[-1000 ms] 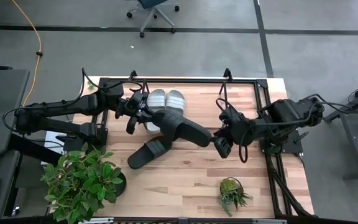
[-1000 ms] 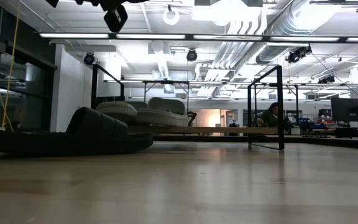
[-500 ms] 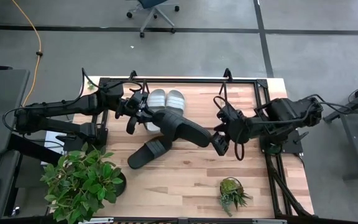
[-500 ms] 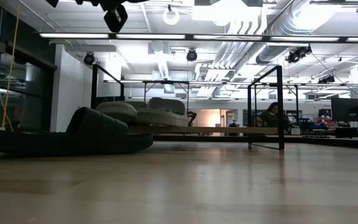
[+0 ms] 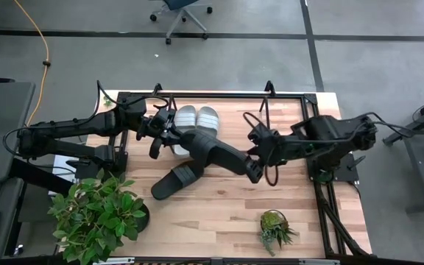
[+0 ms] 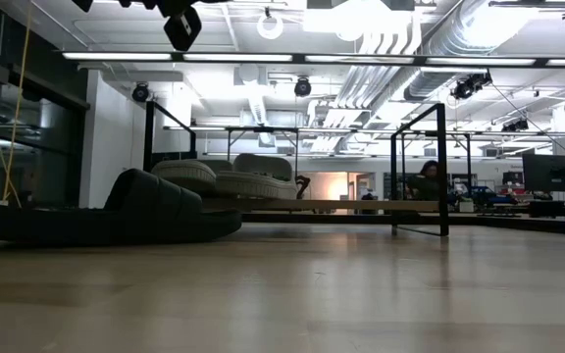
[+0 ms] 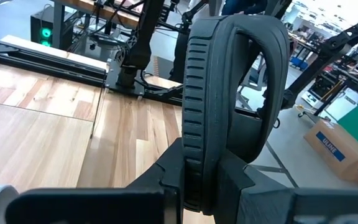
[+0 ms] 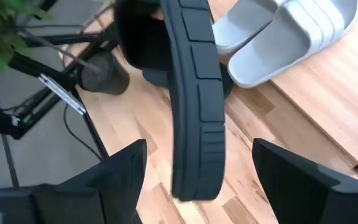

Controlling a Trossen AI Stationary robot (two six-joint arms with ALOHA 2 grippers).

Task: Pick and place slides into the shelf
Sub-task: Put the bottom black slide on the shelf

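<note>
The black slide should go on the shelf (image 5: 235,124) beside the grey pair. My right gripper needs to grab it by its heel end (image 5: 239,162) next.
A black slide (image 5: 216,152) hangs above the table's middle, turned on its edge, with my left gripper (image 5: 166,135) shut on its left end. My right gripper (image 5: 255,168) is open at the slide's right end (image 8: 197,168), one finger (image 8: 120,174) on either side and a gap to each. The other black slide (image 5: 177,180) lies flat on the table, nearer the front. A light grey pair (image 5: 196,118) rests side by side on the shelf's wood base, inside the black tube frame (image 5: 219,94). My left gripper pinches the black slide's sole at its left end (image 7: 194,183) between its two fingers (image 7: 166,186). The fingers come nearly level from the table's left and lie along the slide. The slide sticks out away from the gripper on its edge, strap (image 7: 272,74) to one side, clear of the table.
A big potted plant (image 5: 94,213) stands at the front left and a small one (image 5: 274,230) at the front right. Bare wood lies between them. The shelf's upright posts (image 6: 442,167) rise at the back of the table.
My right gripper has moved toward the table's left, up to the right end of the held black slide. The slide and my left gripper have kept still.
</note>
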